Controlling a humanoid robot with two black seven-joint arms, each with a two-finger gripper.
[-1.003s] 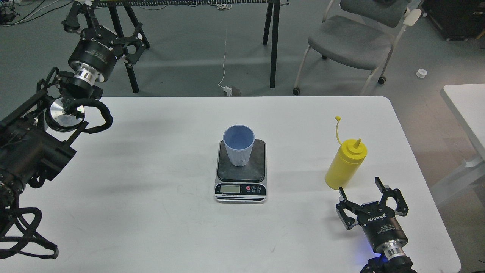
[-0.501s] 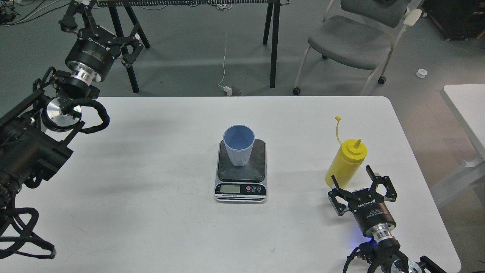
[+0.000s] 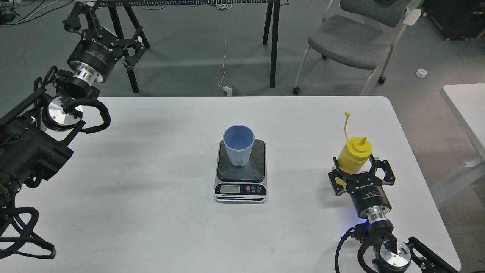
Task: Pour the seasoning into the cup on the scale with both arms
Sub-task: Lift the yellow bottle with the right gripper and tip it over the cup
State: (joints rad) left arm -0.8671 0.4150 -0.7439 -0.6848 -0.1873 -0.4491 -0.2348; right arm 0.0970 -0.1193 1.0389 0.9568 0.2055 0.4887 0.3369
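Observation:
My right gripper grabs the yellow seasoning bottle by its body next, to pour seasoning into the cup.
The yellow seasoning bottle stands at the table's right side, nozzle up, its tethered cap sticking up behind it. My right gripper is open, with its jaws on either side of the bottle's lower body, which hides the bottle's base. The light blue cup stands upright on the scale at the table's middle, and looks empty. My left gripper is open and empty, held high past the table's far left corner, well away from the cup.
The white table has a rounded far right corner near the bottle. A grey chair and black trestle legs stand on the floor behind. Another white table's edge is at the right.
My right gripper has moved forward until its open jaws flank the bottle. The bottle has shifted slightly right and away, and turned a little. My left arm has barely moved.

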